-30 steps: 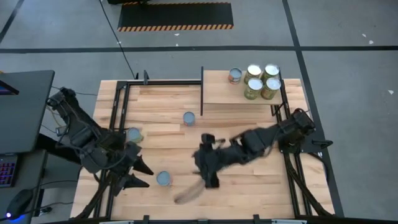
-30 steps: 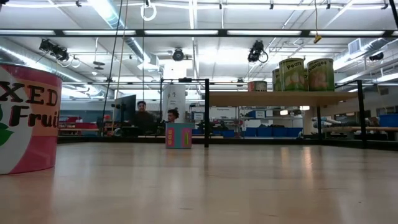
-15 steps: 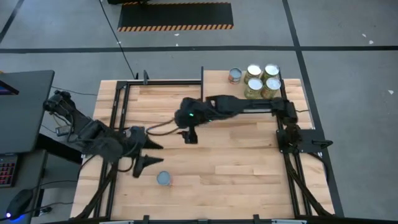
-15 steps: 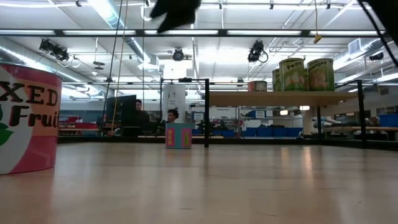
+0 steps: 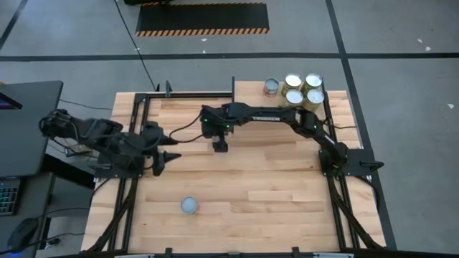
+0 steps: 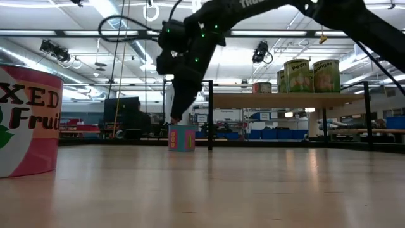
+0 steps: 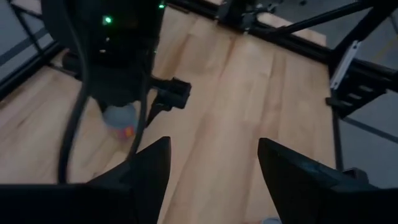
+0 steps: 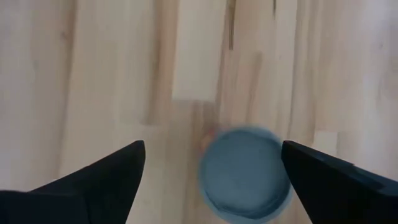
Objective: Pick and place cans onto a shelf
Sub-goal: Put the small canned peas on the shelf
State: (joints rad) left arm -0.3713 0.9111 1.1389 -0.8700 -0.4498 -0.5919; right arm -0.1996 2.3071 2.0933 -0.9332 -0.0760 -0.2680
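Observation:
The blue-grey can needs to go on the shelf, so my right gripper should next grab it by its side below the can's rim point(image 8: 208, 144).
A blue-grey can point(image 8: 245, 177) stands upright on the plank tabletop, also in the low view point(image 6: 182, 138) and the left wrist view point(image 7: 120, 117). My right gripper point(image 8: 213, 146) hangs open just above it, fingers pointing down on either side of its top; in the high view my right gripper point(image 5: 219, 145) hides the can. My left gripper point(image 5: 171, 153) is open and empty at the table's left, pointing right, as the left wrist view point(image 7: 211, 168) shows. Several cans point(image 5: 301, 89) stand on the light-wood shelf point(image 5: 258, 107) at the far right. Another can point(image 5: 189, 206) stands near the front edge.
The shelf's dark upright panel point(image 5: 233, 100) stands just beyond the right gripper. A pink-labelled can point(image 6: 25, 120) looms close at the low view's left. Black frame rails point(image 5: 136, 122) run along the table's left and right sides. Bare planks lie between the grippers and the front edge.
My right arm has swung from the table's near middle toward the far edge and come down over the blue-grey can, fingers pointing down. My left gripper has moved toward the far edge and now points right. A can seen earlier at the left is now covered by the left arm.

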